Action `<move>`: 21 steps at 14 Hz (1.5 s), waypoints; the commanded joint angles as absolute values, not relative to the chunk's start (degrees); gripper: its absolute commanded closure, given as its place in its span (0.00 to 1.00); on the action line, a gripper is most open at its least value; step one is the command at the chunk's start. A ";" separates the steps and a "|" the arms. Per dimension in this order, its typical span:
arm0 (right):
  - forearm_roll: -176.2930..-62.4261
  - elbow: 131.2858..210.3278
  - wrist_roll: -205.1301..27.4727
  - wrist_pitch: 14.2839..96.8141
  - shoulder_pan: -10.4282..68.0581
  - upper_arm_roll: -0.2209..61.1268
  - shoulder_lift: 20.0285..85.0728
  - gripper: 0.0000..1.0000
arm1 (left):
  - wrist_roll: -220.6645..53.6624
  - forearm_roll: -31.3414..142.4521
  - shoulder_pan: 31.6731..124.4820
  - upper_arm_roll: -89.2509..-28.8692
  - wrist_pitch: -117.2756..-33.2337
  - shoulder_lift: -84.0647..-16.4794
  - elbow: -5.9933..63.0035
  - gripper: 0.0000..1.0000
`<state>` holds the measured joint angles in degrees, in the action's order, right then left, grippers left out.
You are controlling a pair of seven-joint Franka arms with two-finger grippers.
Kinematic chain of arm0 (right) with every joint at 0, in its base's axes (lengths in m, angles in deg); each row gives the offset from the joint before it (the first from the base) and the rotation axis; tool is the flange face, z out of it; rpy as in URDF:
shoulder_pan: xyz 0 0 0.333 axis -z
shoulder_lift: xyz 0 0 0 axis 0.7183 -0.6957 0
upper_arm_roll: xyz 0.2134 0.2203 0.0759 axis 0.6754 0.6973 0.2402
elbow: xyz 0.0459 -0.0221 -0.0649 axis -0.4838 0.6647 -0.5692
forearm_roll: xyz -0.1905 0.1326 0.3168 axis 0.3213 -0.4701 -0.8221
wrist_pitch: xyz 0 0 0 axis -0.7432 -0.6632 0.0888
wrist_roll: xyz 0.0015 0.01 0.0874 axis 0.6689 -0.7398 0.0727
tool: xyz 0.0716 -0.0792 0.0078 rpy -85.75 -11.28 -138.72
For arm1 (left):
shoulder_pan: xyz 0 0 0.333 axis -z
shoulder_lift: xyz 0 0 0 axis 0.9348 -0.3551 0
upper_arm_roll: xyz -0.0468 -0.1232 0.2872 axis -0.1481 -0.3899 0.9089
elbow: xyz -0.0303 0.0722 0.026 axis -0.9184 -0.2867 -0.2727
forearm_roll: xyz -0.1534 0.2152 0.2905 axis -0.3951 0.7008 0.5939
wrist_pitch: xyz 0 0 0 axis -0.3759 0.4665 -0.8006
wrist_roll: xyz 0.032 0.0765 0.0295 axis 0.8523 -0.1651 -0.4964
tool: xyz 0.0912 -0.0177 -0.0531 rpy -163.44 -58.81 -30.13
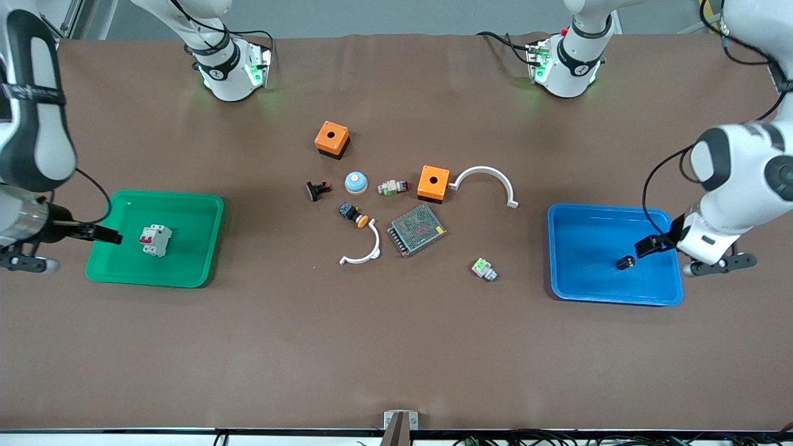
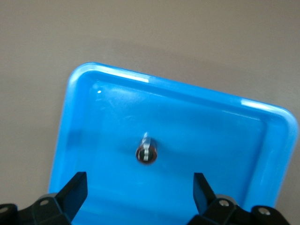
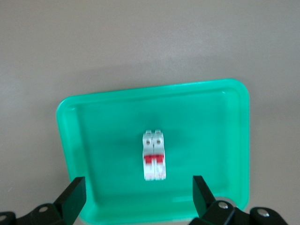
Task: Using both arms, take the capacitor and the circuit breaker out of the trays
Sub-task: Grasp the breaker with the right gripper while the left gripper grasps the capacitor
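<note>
My right gripper will next grab the circuit breaker by its white body (image 1: pixel 155 241) (image 3: pixel 154 168) to take it out of the green tray.
The breaker (image 1: pixel 155 240), a white-grey block with red levers, lies in the green tray (image 1: pixel 192 210) at the right arm's end of the table; it also shows in the right wrist view (image 3: pixel 154 155). My right gripper (image 1: pixel 106 235) is open and empty above the tray's outer edge, apart from the breaker. The capacitor (image 1: pixel 625 262), a tiny black cylinder, lies in the blue tray (image 1: pixel 582 217) at the left arm's end; it also shows in the left wrist view (image 2: pixel 146 153). My left gripper (image 1: pixel 648 245) is open and empty above the blue tray, beside the capacitor.
In the table's middle lie two orange boxes (image 1: pixel 332 139) (image 1: pixel 433 183), a metal mesh box (image 1: pixel 416 230), two white curved pieces (image 1: pixel 485 181) (image 1: pixel 362 248), a black push-button with orange cap (image 1: pixel 353 214), a black-and-red part (image 1: pixel 318 189), a blue dome (image 1: pixel 356 181) and two white-and-green connectors (image 1: pixel 484 269) (image 1: pixel 392 186).
</note>
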<state>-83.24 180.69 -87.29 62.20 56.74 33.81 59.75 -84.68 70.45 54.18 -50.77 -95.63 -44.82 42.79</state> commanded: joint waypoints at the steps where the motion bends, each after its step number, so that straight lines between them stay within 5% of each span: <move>1: -83.30 192.52 -87.75 75.85 57.51 34.58 61.35 0.00 | -85.05 71.67 53.03 -51.02 -99.85 -48.81 42.44 0.05; 8: -83.30 198.88 -89.25 89.60 58.74 34.58 54.49 0.05 | -85.14 71.67 53.03 -51.02 -101.18 -54.00 42.08 0.23; 9: -83.30 198.70 -89.25 89.69 58.92 34.50 54.13 0.15 | -85.14 71.67 53.12 -51.02 -101.26 -54.44 42.08 0.27; 12: -83.30 198.52 -89.16 88.91 58.66 34.50 54.22 0.81 | -85.14 71.67 53.12 -51.02 -101.18 -55.15 42.00 0.45; 13: -83.22 198.44 -89.07 88.64 58.57 34.50 54.22 0.96 | -85.14 71.67 53.12 -51.02 -101.18 -55.15 42.00 0.56; 16: -83.22 195.03 -88.20 80.78 57.08 34.93 56.40 1.00 | -85.14 71.67 53.12 -51.02 -101.09 -54.97 41.91 0.96; 19: -83.22 185.03 -80.58 61.46 50.95 35.02 58.61 1.00 | -88.72 71.67 55.39 -51.98 -96.37 -50.25 41.91 1.00; 21: -83.74 181.92 -75.48 57.01 43.32 35.02 58.53 1.00 | -92.76 71.67 59.16 -52.07 -92.50 -46.55 41.99 1.00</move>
